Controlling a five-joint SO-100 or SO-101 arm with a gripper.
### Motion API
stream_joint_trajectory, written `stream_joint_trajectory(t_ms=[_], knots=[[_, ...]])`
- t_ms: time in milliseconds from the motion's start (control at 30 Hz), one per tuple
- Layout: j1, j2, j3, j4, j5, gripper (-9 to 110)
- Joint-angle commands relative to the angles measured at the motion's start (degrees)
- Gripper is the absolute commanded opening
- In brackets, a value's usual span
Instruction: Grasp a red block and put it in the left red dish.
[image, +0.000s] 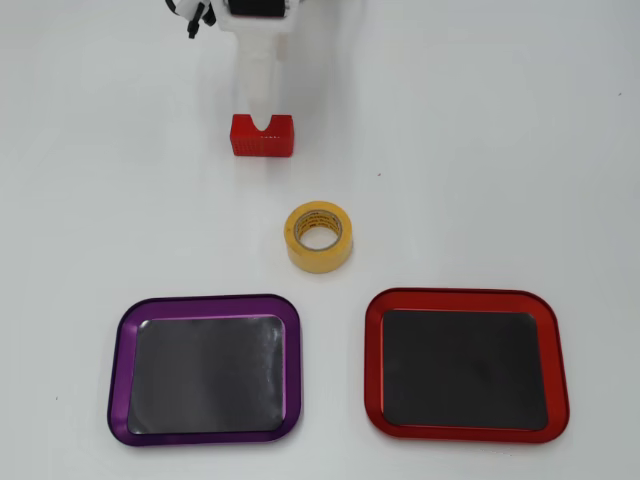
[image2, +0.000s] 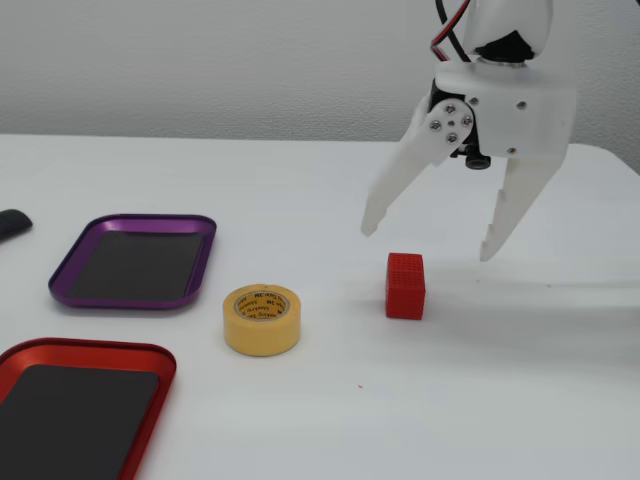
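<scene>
Next, my gripper takes hold of the red block by its long sides to put it in the red dish.
The red block rests on the white table, its far edge partly covered by a finger in the overhead view. My white gripper hangs open just above the block, its two fingers spread wide on either side and touching nothing. The red dish, with a dark base, holds nothing; it lies at the lower right of the overhead view and the lower left of the fixed view.
A yellow tape roll stands between the block and the dishes. A purple-rimmed dish lies beside the red one. A black object shows at the fixed view's left edge.
</scene>
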Motion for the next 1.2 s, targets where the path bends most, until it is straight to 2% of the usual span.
stream_joint_trajectory(t_ms=[0,500,800,1000,1167], knots=[[-0.1,-0.8,1.1,-4.9,0.2,33],[0.4,-5.5,10.2,-19.8,0.1,32],[0.5,-5.4,9.8,-20.6,0.0,11],[0.5,-5.4,10.1,-20.6,-5.6,9],[-0.4,-4.7,9.7,-19.7,-5.4,-1]])
